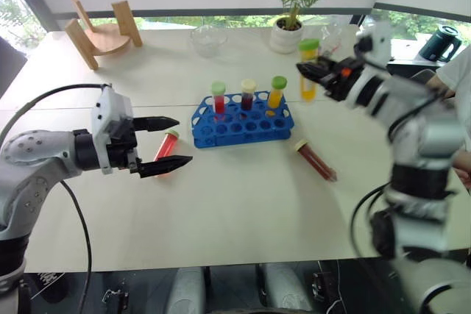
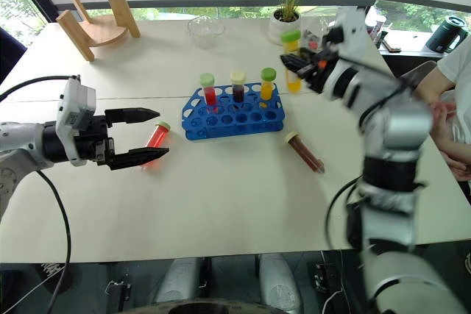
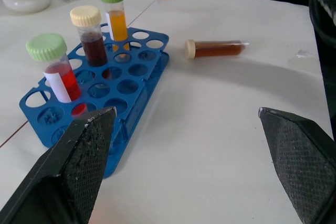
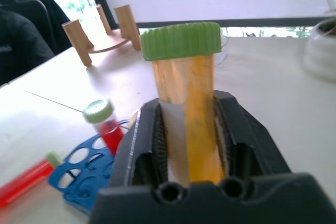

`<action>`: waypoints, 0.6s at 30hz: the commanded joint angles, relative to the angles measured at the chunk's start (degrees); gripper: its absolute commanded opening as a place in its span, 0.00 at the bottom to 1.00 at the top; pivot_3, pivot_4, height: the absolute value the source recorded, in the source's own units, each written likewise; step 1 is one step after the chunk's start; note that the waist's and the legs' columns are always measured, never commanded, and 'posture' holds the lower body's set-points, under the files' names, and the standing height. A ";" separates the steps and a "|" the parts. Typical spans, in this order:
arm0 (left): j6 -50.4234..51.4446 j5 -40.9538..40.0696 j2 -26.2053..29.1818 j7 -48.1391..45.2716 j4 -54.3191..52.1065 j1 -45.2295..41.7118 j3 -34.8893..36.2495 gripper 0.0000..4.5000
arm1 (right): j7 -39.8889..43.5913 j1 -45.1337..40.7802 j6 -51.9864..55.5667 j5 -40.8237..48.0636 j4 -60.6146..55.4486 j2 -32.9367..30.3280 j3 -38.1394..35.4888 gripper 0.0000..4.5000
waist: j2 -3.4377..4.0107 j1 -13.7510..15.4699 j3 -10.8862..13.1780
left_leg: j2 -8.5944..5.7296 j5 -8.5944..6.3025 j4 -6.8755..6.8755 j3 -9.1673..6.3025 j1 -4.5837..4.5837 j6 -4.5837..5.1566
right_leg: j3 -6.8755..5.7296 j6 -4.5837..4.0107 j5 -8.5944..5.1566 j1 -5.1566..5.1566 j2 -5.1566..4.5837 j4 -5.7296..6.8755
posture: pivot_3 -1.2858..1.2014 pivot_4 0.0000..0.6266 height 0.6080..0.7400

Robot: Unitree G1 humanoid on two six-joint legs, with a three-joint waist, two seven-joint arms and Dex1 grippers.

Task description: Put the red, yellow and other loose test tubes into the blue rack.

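The yellow tube (image 1: 307,87) hangs too high above the blue rack's holes, so my right gripper should keep holding it until I lower it about 8 cm into one of them.
The blue rack (image 1: 259,127) stands mid-table with three capped tubes upright in its back row: red, dark and yellow. My right gripper (image 1: 315,73) is raised above the rack's right end, shut on a yellow tube with a green cap (image 4: 186,103), held upright. A bright red tube (image 2: 154,137) lies on the table left of the rack, seen past my open left gripper (image 1: 182,140), which hovers with nothing between its fingers. A dark red-brown tube with a cream cap (image 1: 316,160) lies on the table right of the rack.
A wooden stand (image 1: 103,34) sits at the far left corner. A glass bowl (image 1: 208,40) and a potted plant (image 1: 288,31) stand at the back. A person's sleeve (image 1: 460,79) shows at the right edge, near a dark jug (image 1: 441,42).
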 commanded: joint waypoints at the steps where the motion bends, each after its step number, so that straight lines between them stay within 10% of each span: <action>1: 0.15 -1.32 0.01 0.52 -1.16 -1.75 1.68 1.00 | -2.21 3.40 -16.84 0.70 -3.50 4.47 -1.74 0.17 | -0.02 -0.02 0.01 | -0.03 0.01 0.05 0.04 0.00 -0.02 | 0.02 0.03 0.02 0.01 -0.04 -0.01 | 0.52 0.24 1.00; 18: 2.24 -2.95 0.37 0.90 -2.17 -3.85 0.80 1.00 | -0.20 8.52 -44.81 -2.89 18.28 7.80 7.45 0.17 | -0.02 -0.72 0.02 | 0.05 0.02 0.01 0.00 0.12 -0.03 | 0.04 0.03 0.03 0.06 0.10 0.06 | 0.52 0.24 1.00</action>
